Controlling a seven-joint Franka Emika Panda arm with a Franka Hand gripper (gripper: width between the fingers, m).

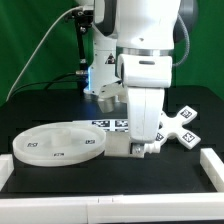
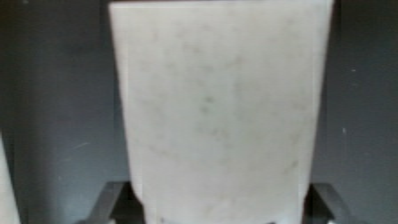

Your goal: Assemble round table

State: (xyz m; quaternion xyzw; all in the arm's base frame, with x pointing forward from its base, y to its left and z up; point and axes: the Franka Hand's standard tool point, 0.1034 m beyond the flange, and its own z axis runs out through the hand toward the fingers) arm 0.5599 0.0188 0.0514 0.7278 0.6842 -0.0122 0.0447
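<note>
My gripper should move the leg about 15 cm across, toward the disc's outward edge, and lower it about 4 cm before it opens, because the white leg is beside the round disc [image 1: 58, 143].
The short white cylinder leg [image 2: 222, 100] fills the wrist view and sits between my dark fingers [image 2: 121, 203], which press on both of its sides. My gripper [image 2: 226, 205] is shut on it. In the exterior view my gripper [image 1: 146, 148] is low above the table, and the leg [image 1: 122, 146] sticks out of it toward the exterior view's left. The large rimmed round disc [image 1: 58, 143] lies flat to the exterior view's left, close to the leg's end. The cross-shaped base [image 1: 181, 124] lies to the exterior view's right, behind my gripper.
The marker board [image 1: 108, 123] lies behind the disc, partly hidden by the arm. A white raised rail [image 1: 213, 167] runs along the table's front and the exterior view's right edge. The arm's base [image 1: 100, 75] stands at the back.
</note>
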